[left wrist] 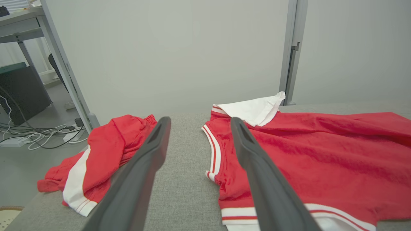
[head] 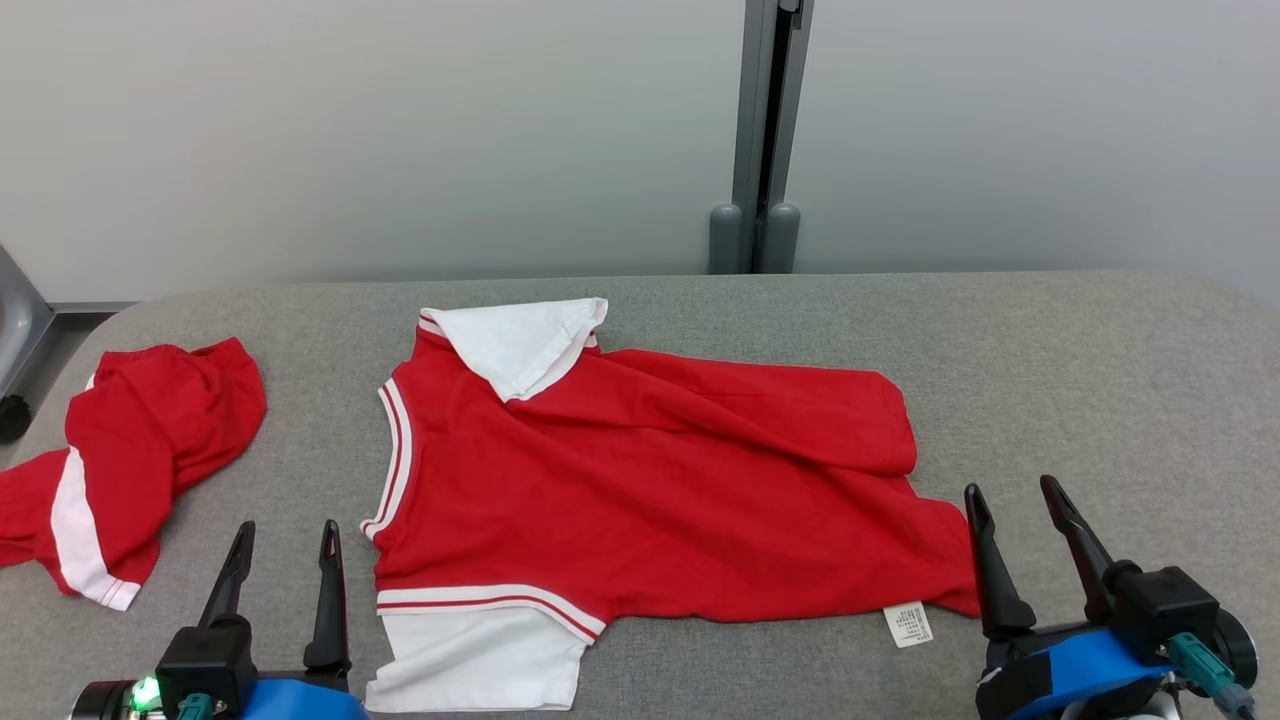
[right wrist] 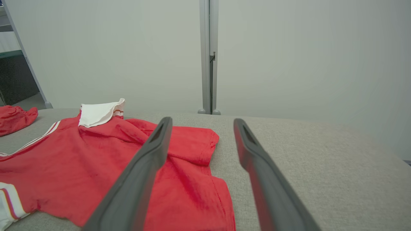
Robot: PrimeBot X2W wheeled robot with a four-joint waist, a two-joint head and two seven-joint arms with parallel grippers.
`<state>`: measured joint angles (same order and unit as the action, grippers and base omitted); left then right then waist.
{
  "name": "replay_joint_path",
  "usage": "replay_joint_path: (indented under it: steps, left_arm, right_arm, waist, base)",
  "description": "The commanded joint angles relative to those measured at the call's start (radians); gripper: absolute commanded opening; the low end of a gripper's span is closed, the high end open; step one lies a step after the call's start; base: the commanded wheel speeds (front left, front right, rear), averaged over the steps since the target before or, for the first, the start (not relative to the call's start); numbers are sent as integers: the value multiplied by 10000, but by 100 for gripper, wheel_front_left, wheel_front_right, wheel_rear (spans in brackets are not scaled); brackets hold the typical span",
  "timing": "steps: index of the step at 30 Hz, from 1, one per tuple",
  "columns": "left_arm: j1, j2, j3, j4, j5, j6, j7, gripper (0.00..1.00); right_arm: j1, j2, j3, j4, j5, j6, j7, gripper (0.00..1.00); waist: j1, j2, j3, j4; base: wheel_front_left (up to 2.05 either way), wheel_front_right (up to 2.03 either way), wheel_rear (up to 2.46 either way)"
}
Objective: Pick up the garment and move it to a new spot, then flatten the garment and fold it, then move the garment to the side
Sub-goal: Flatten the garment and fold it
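My right gripper should next grab the red jersey by its hem corner (head: 955,590) beside the care label (head: 908,624), so that the jersey can be flattened and folded.
The garment (head: 640,480), a bright red jersey, lies spread across the middle of the grey table, somewhat wrinkled. White fabric is turned out at its far left corner (head: 520,340) and its near left corner (head: 480,660). White-and-red striped trim runs along its left side. No lettering shows except the small print on the care label. My left gripper (head: 288,528) is open at the near edge, just left of the jersey (left wrist: 321,160) and holding nothing. My right gripper (head: 1010,488) is open beside the jersey's right hem (right wrist: 96,166), also holding nothing.
A second red garment with a white stripe (head: 140,450) lies crumpled at the table's left end. A white care label (head: 908,623) sticks out at the jersey's near hem. Bare grey table (head: 1100,380) lies to the right. A grey post (head: 765,130) stands behind; cables (left wrist: 32,138) lie on the floor.
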<state>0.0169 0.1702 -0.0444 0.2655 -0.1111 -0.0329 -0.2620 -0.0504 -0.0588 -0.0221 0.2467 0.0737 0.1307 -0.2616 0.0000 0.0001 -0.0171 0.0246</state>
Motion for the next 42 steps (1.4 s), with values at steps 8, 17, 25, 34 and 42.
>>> replay_joint_path:
  steps: [8, 17, 25, 34, 42]
  left_arm:
    - [89, -39, -236, 235, -56, -116, 19, 100]
    - [366, -202, -802, 1203, -178, -390, 452, 100]
    - [462, -273, -1205, 2095, -367, -621, 867, 100]
    - [-64, -269, -1405, 3358, -553, -700, 656, 100]
    - [-671, -213, -1448, 4289, -661, -740, 411, 100]
  right_arm:
    - [162, 56, -115, 446, -128, 1, 60, 100]
    - [-119, -47, -339, 1868, -202, 1, 15, 100]
    - [-449, -129, -406, 3052, -227, 1, -33, 100]
    - [-921, -214, -300, 4145, -191, 1, -44, 100]
    - [-1310, -152, -137, 4829, -162, 1, -42, 100]
  waist:
    - [0, -1, 10, 1]
    - [0, -1, 104, 78]
    - [0, -1, 226, 187]
    - [0, -1, 344, 148]
    - [0, -1, 462, 124]
  base:
    - [0, 0, 0]
    - [0, 0, 0]
    - [0, 0, 0]
    - [0, 0, 0]
    - [0, 0, 0]
